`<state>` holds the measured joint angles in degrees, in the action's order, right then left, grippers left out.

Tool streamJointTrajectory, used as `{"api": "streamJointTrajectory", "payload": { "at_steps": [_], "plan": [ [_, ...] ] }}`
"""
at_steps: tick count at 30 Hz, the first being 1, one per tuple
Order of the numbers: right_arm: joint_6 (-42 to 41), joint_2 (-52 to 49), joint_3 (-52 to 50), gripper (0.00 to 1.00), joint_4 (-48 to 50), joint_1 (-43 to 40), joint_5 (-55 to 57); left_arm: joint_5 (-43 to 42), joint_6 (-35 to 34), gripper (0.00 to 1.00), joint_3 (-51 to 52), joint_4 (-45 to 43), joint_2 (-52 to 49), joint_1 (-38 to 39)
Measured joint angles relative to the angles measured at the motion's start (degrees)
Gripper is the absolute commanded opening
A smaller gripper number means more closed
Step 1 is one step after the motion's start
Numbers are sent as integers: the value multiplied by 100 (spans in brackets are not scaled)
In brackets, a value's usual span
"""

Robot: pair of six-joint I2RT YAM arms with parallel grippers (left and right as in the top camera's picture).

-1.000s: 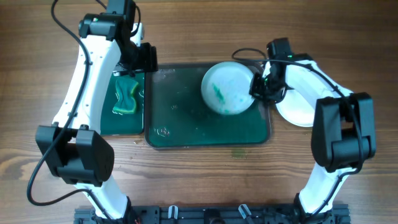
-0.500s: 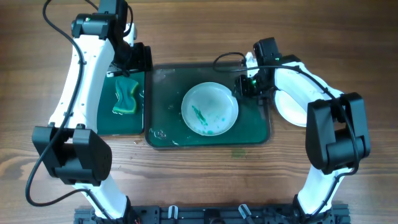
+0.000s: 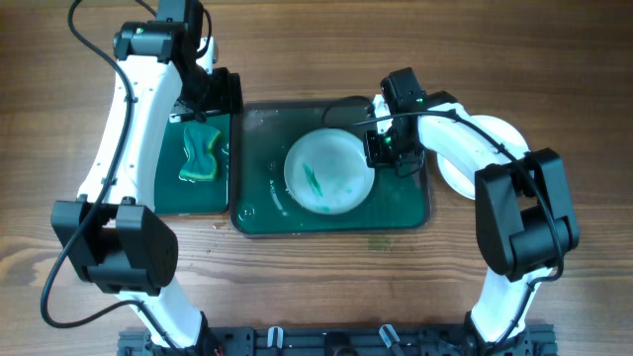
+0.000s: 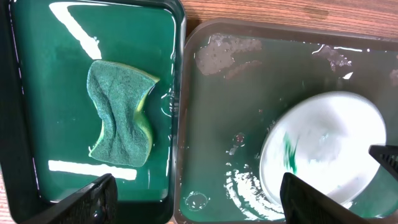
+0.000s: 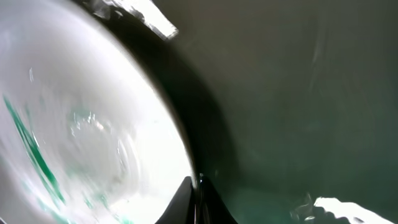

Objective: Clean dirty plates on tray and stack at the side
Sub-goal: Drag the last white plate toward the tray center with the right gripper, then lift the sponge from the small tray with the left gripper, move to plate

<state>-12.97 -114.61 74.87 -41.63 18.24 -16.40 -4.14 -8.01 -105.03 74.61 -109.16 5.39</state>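
My left gripper reaches the sponge next and pinches its narrow middle from above, leaving the sponge's bottom free to clean the dirty plate.
A white plate (image 3: 328,173) with teal smears lies in the large dark green tray (image 3: 259,148); it also shows in the left wrist view (image 4: 323,149) and the right wrist view (image 5: 81,130). My right gripper (image 3: 379,150) is shut on the plate's right rim, with the fingers pinched on the edge in the right wrist view (image 5: 198,196). A clean white plate (image 3: 482,170) rests on the table to the tray's right, partly under my right arm. My left gripper (image 3: 206,102) is open and empty above the seam between the two trays (image 4: 193,199).
A smaller dark green tray (image 3: 170,193) at the left holds a green sponge (image 3: 201,151), also in the left wrist view (image 4: 121,115). The large tray (image 4: 249,93) holds water and foam bubbles. Wooden table all around.
My right gripper has carried the smeared plate left and down from the tray's right end to its middle. The left arm shifted slightly a second ago, then stayed still.
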Motion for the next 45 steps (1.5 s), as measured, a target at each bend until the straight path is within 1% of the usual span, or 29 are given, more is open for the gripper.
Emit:
{"api": "streamJointTrajectory", "payload": {
  "at_steps": [4, 10, 14, 18, 21, 23, 25, 27, 33, 36, 40, 41, 45],
  "plan": [
    [-509, 17, -184, 5, 232, 0, -2, 0, 0, 80, 0, 0, 0, 0],
    [-1154, 59, -243, 4, 262, 0, 44, 35, 0, 78, 2, 74, 0, 0],
    [-1346, 61, -243, 4, 271, 0, 61, 122, 0, 77, 68, 63, 0, -55],
    [-1416, 70, -260, 4, 308, 0, 74, 129, -2, 76, 398, -46, 0, -256],
    [-1425, 79, -271, 4, 326, 0, 87, 129, -35, 68, 772, -326, 0, -535],
    [-1425, 83, -275, 4, 341, 2, 103, 131, -42, 66, 938, -452, 0, -654],
    [-1425, 83, -278, 5, 356, 0, 116, 140, -4, 61, 1095, -605, 0, -739],
    [-1425, 83, -280, 4, 363, 0, 122, 153, 138, 57, 1410, -949, 0, -793],
    [-1423, 83, -280, 4, 382, 0, 142, 157, 352, 55, 2151, -1836, 0, -787],
    [-1421, 83, -280, 4, 387, 0, 144, 195, 457, 54, 2361, -1941, -13, -787],
    [-1421, 83, -280, 4, 398, 0, 146, 396, 581, 54, 2389, -2048, -229, -789],
    [-1419, 83, -280, 4, 400, 0, 146, 444, 597, 52, 2389, -2087, -293, -791],
    [-1419, 83, -280, 4, 402, 0, 146, 603, 649, 37, 2411, -2232, -560, -793]
  ]
}}
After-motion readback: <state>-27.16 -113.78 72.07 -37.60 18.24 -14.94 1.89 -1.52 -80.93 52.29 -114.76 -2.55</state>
